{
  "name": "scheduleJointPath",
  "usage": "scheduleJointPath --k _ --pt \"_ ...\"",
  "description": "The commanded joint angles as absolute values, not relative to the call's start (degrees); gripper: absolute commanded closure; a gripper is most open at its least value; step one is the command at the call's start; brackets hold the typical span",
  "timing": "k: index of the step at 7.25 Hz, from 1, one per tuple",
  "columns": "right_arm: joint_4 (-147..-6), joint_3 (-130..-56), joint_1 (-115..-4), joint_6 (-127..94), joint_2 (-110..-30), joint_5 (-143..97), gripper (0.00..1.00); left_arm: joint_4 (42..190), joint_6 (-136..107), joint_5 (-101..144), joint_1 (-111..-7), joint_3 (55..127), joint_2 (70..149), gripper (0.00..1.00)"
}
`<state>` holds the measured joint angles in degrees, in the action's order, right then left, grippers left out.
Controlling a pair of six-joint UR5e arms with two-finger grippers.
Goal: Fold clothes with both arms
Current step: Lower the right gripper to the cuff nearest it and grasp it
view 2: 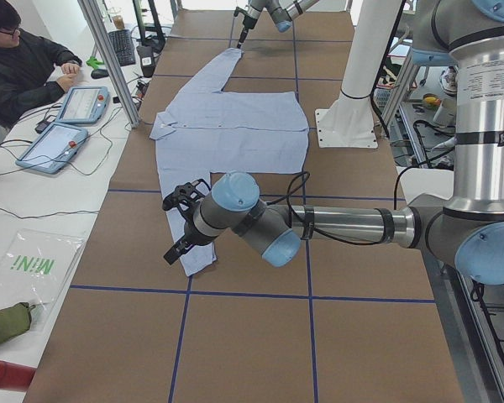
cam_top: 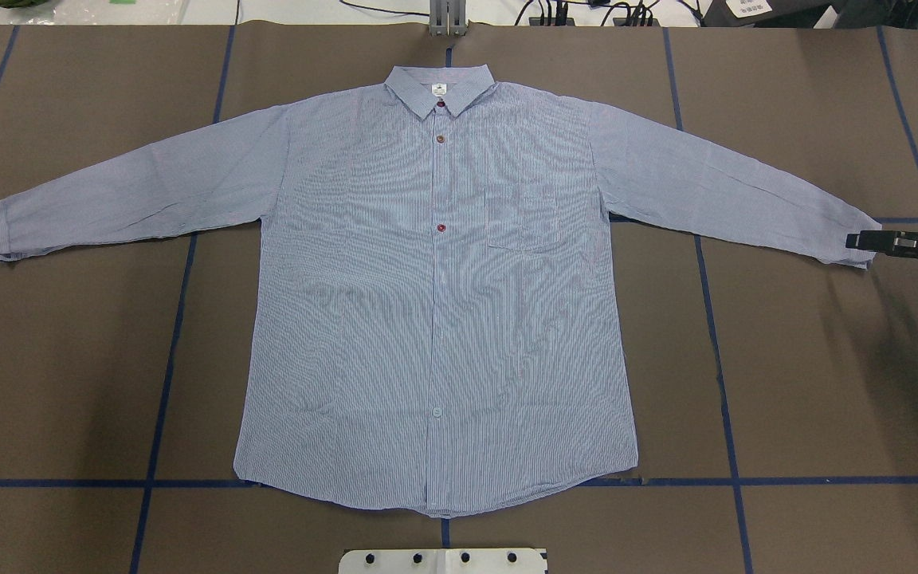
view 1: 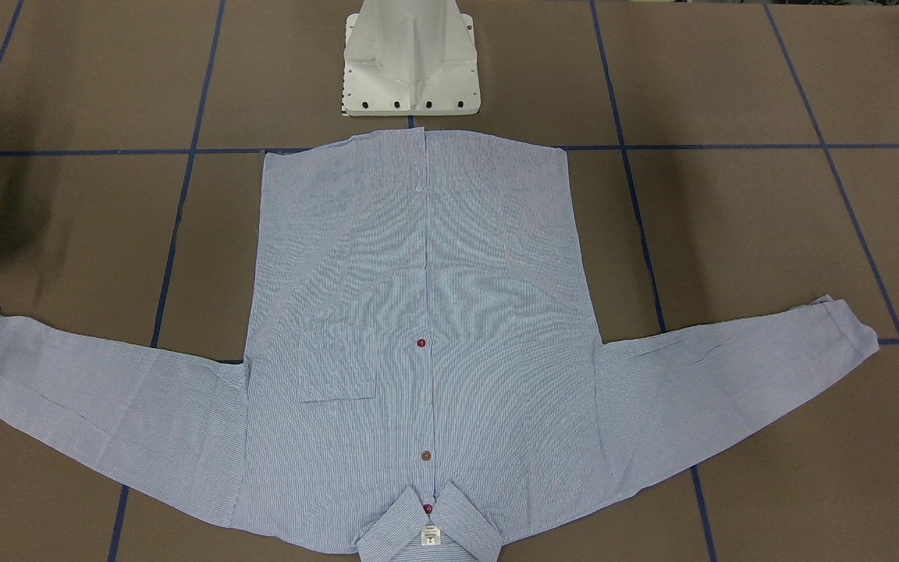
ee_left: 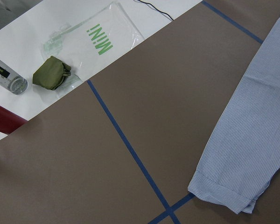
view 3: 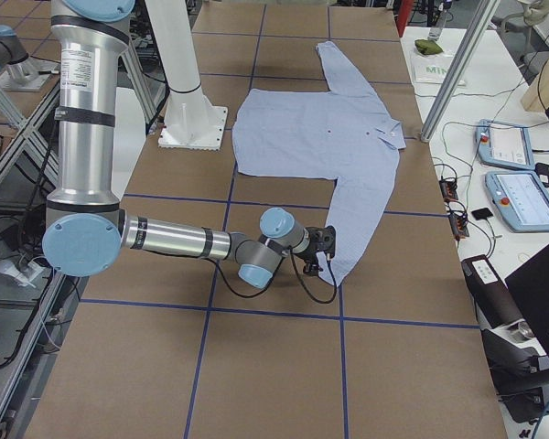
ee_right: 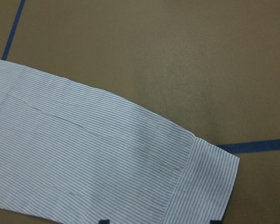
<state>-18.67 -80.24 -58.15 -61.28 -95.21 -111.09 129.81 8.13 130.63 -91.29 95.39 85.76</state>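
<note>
The sleeve should be folded over the shirt's body (view 1: 343,281). My right gripper will grab the sleeve by its cuff next for that.
The light blue striped shirt (cam_top: 435,303) lies flat and front up on the brown table, buttoned, with both sleeves spread out. Its collar (cam_top: 439,86) points away from the robot. My right gripper (cam_top: 853,239) is low at the cuff of the sleeve on that side (cam_top: 841,239). In the right wrist view its two fingertips (ee_right: 102,221) stand wide apart at the cuff's edge (ee_right: 210,182), holding nothing. My left gripper (view 2: 181,227) hovers over the other sleeve near its cuff (ee_left: 228,191). It shows only in the exterior left view, so I cannot tell whether it is open or shut.
The white pedestal base (view 1: 410,70) stands just behind the shirt's hem. Blue tape lines (cam_top: 164,359) grid the table. A side table holds tablets (view 2: 55,143), a plastic bag and a green pouch (ee_left: 51,72). An operator (view 2: 21,63) sits there.
</note>
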Motion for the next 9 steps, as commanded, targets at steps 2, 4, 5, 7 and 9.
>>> scheduleJointPath --k 2,4,5,7,9 --pt "-18.37 -79.28 -56.52 -61.70 -95.36 -108.11 0.30 131.65 8.00 130.61 -91.32 95.36 84.91 0.00" --pt "-18.37 -78.05 -55.99 -61.70 -95.36 -107.14 0.30 131.84 8.00 130.61 -91.32 95.36 84.81 0.00" --pt "-18.37 -77.96 -55.64 -61.70 -95.36 -106.53 0.30 131.92 8.00 130.61 -91.32 95.36 84.81 0.00" --pt "-18.37 -77.96 -55.02 -61.79 -95.45 -106.09 0.33 131.84 8.09 130.61 -91.32 95.27 84.73 0.00" --pt "-18.37 -77.96 -54.15 -61.70 -95.54 -105.21 0.45 131.84 8.09 130.69 -91.32 95.27 84.73 0.00"
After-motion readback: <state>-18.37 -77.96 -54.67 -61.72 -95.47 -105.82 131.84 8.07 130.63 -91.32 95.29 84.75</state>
